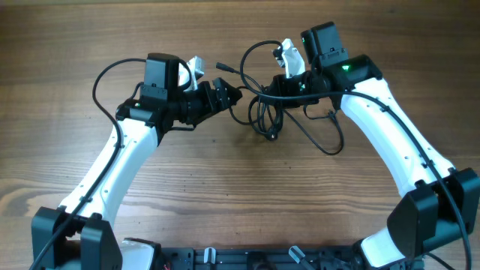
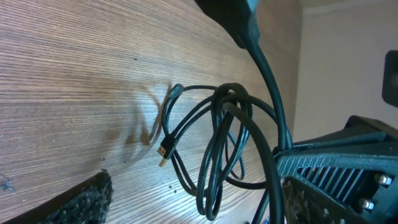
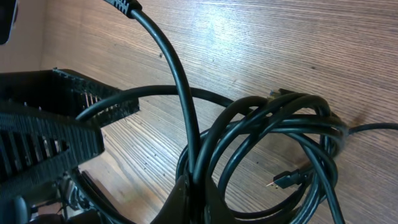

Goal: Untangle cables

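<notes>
My left gripper will next grab the bundle by its hanging side loops, so that my right gripper's pieces of cable stay free to pull out.
The cables (image 1: 262,114) are thin black cords in a tangled bundle of loops at the table's middle back. One plug end (image 1: 223,67) sticks out to the upper left. My right gripper (image 1: 273,85) is shut on several strands and holds the bundle partly lifted. In the right wrist view the shut fingers (image 3: 194,198) pinch the cords (image 3: 280,118), and a small plug (image 3: 283,180) hangs in the loops. My left gripper (image 1: 232,95) is open, just left of the bundle. In the left wrist view its jaws (image 2: 193,196) stand wide apart, with the loops (image 2: 217,143) and a gold-tipped plug (image 2: 163,151) beyond them.
The table (image 1: 225,195) is brown wood. A long loop of cable (image 1: 330,146) trails to the right under the right arm. Thick black wires run along both white arms (image 1: 112,165). The left gripper also shows in the right wrist view (image 3: 50,137).
</notes>
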Controlling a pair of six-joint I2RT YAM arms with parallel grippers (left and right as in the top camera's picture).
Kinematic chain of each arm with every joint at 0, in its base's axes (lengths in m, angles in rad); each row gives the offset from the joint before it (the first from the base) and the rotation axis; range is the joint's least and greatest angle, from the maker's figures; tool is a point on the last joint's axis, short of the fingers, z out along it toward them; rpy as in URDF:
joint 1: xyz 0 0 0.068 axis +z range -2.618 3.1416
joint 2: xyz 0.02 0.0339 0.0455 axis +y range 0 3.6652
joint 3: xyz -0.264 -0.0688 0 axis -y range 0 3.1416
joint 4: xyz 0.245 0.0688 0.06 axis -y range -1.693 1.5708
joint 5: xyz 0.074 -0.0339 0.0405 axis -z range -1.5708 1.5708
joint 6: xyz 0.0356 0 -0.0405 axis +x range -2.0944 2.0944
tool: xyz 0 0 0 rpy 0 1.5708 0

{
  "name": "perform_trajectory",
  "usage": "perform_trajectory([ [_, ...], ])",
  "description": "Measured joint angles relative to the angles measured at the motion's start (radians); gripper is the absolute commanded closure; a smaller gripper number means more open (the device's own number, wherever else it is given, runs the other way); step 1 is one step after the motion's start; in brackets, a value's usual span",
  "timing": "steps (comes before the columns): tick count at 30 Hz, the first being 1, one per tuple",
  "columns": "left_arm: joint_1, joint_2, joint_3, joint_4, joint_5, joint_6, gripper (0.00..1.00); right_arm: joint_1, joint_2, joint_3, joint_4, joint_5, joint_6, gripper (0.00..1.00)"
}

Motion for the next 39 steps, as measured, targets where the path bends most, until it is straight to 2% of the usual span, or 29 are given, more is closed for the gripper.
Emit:
perform_trajectory([
  [10, 0.000, 0.050, 0.000, 0.006, 0.075, 0.040, 0.12, 0.000, 0.000, 0.000, 0.000, -0.003, 0.017, 0.96],
  [18, 0.000, 0.121, 0.000, 0.100, 0.183, 0.080, 0.16, 0.000, 0.000, 0.000, 0.000, -0.007, 0.018, 0.96],
  [33, -0.027, 0.173, 0.000, 0.121, 0.185, 0.083, 0.19, 0.000, 0.000, 0.000, 0.029, -0.067, 0.032, 0.96],
  [39, -0.091, 0.218, 0.000, 0.170, 0.179, 0.083, 0.28, -0.004, 0.000, 0.000, 0.099, -0.140, 0.069, 0.96],
])
